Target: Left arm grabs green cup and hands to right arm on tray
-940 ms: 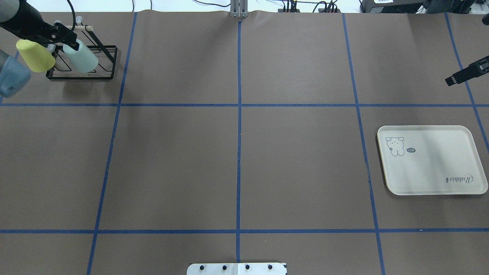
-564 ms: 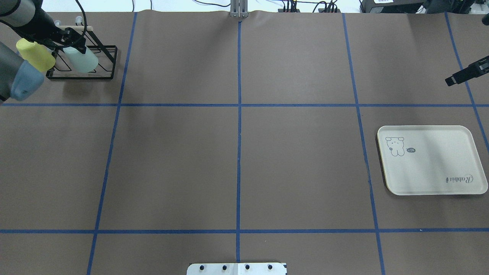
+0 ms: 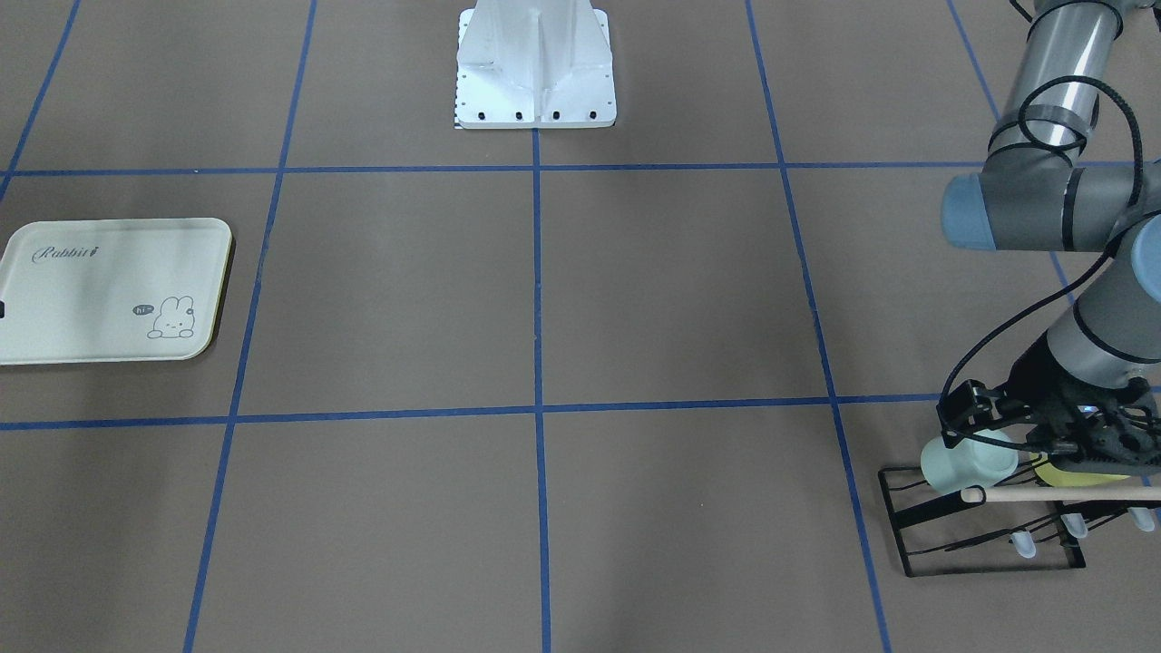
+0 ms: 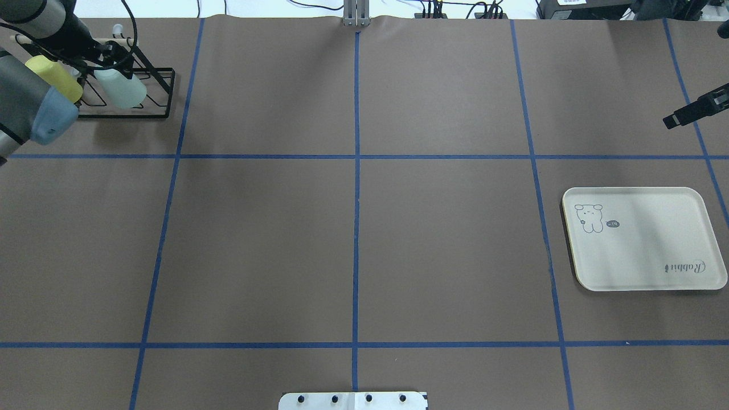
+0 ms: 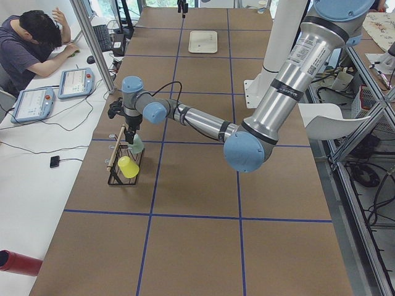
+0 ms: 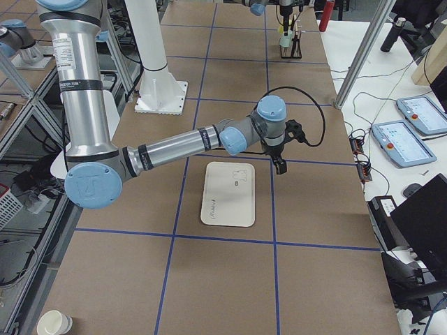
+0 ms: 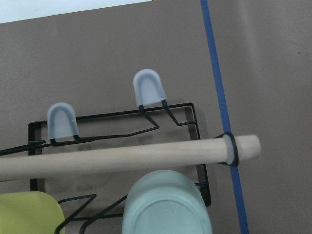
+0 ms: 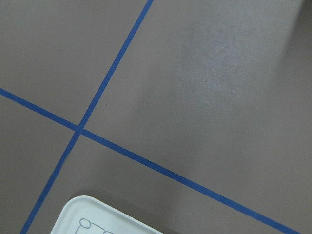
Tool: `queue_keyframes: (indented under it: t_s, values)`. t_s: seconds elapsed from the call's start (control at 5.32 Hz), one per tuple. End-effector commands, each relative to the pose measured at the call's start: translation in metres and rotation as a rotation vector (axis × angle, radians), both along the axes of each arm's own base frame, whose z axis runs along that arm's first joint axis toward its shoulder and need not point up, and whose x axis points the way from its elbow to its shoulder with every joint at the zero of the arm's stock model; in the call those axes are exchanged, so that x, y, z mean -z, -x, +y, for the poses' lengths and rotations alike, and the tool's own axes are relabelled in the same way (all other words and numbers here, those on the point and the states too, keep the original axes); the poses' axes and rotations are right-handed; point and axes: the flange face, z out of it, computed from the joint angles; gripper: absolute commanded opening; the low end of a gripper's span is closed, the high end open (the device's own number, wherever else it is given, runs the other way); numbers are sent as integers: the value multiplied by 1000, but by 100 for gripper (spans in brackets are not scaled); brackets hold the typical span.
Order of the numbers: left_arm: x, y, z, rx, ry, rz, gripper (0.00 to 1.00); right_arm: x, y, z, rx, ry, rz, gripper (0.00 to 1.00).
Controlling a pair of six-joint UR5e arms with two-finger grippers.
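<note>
The green cup is to be handed over for the tray point(image 3: 114, 288), so I will next grab it by its bottom end with my left gripper.
The green cup point(image 4: 121, 88) rests tilted on a black wire rack point(image 4: 154, 94) at the table's far left corner. It also shows in the front view point(image 3: 966, 462) and, base up, in the left wrist view point(image 7: 165, 207). My left gripper point(image 4: 108, 57) hangs just over the cup's rack end point(image 3: 1043, 435), jaws apart and holding nothing. The cream tray point(image 4: 643, 239) lies flat at the right side, also in the front view point(image 3: 109, 290). My right gripper point(image 4: 675, 118) hovers beyond the tray's far edge; its jaws show edge-on, so I cannot tell their state.
A yellow-green cup point(image 4: 54, 80) sits on the same rack beside the green one, under my left arm. A wooden rod point(image 7: 122, 156) runs along the rack's top just above both cups. The robot base point(image 3: 535, 63) stands at the table's middle near edge.
My left gripper has moved to the right over the rack and lower toward the green cup, and the arm's elbow has swung in. The cups, tray and right arm have not moved.
</note>
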Motion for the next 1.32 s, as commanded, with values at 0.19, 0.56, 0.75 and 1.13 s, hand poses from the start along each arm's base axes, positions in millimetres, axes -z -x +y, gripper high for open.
queue_keyframes:
  t_s: [0.19, 0.56, 0.75, 1.13]
  values:
    - [-6, -23, 2, -16, -13, -36, 99, 0, 1, 0, 1, 1, 0, 100]
    - [-7, -22, 3, -20, -14, -38, 94, 0, 1, 0, 1, 1, 0, 100]
    - [-9, -22, 4, -36, -26, -46, 94, 0, 2, 0, 3, 1, 0, 100]
    - [-10, -20, 2, -34, -41, -63, 94, 0, 2, 0, 3, 1, 0, 100]
